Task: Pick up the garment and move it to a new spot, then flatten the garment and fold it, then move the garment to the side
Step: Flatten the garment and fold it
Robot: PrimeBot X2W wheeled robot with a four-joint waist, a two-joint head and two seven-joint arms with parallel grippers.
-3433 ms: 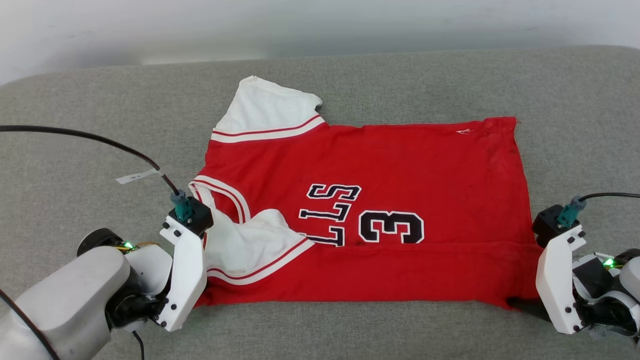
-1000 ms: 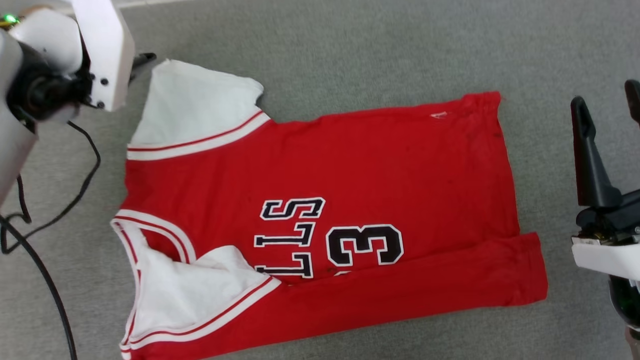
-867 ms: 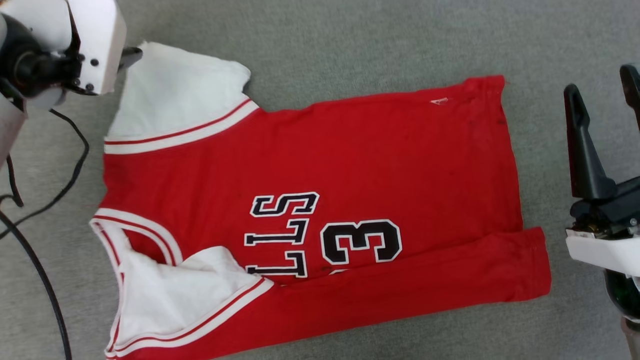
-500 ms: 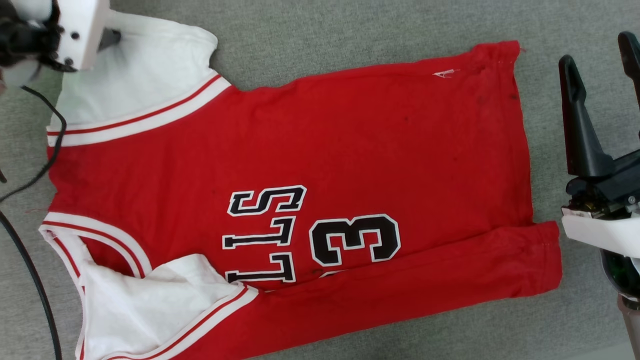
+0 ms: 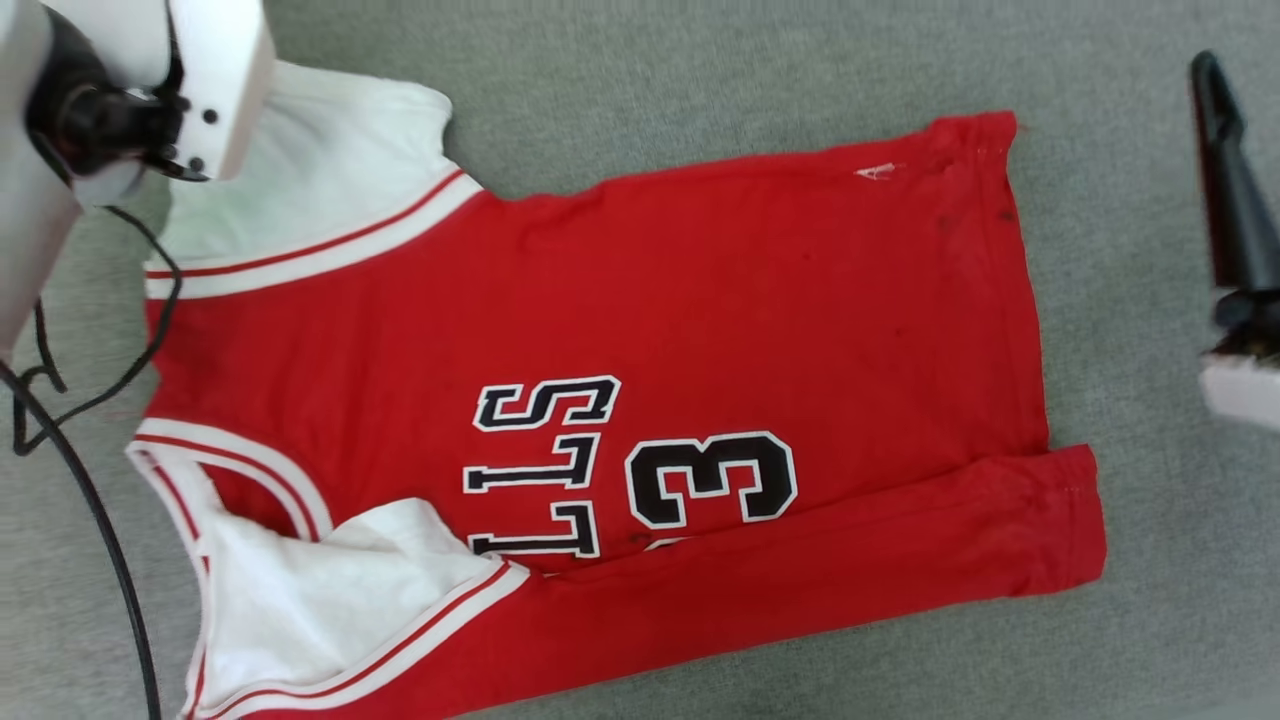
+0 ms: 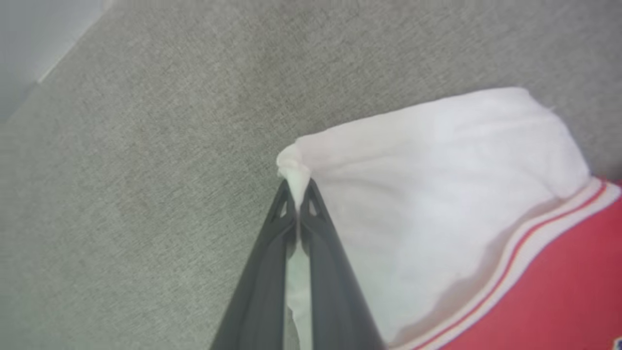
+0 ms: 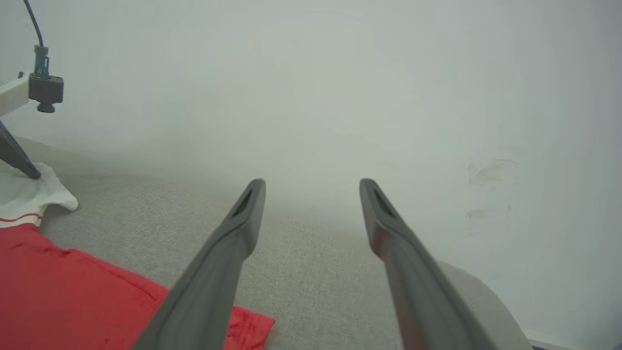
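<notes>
The jersey's body point(image 5: 768, 312) lies flat on the surface. My right gripper will next grab the jersey by its red hem point(image 5: 993, 138), where the jersey's edge puckers up.
The garment point(image 5: 620, 320), a red jersey with black lettering and a 3, lies spread on the grey surface, its lower edge folded up. Its far white sleeve point(image 5: 330, 180) lies at the upper left, and a second white sleeve point(image 5: 330, 590) is folded in near the collar. My left gripper point(image 6: 297, 194) is shut on the far sleeve's corner point(image 6: 291, 167), bunching it; in the head view its white wrist housing point(image 5: 215, 90) hides the fingers. My right gripper point(image 7: 311, 194) stands open with nothing between its fingers, above bare surface beyond the garment's hem point(image 7: 243, 325). One of its fingers point(image 5: 1225, 180) is at the right edge.
A black cable point(image 5: 90, 500) loops over the grey padded surface point(image 5: 700, 60) left of the garment. A pale wall point(image 7: 340, 87) rises behind the surface, whose rounded edge point(image 7: 491, 296) falls away to the right of my right gripper.
My left gripper has shut on the far sleeve's corner, having been open a second ago. The head camera has shifted. The right gripper stays open.
</notes>
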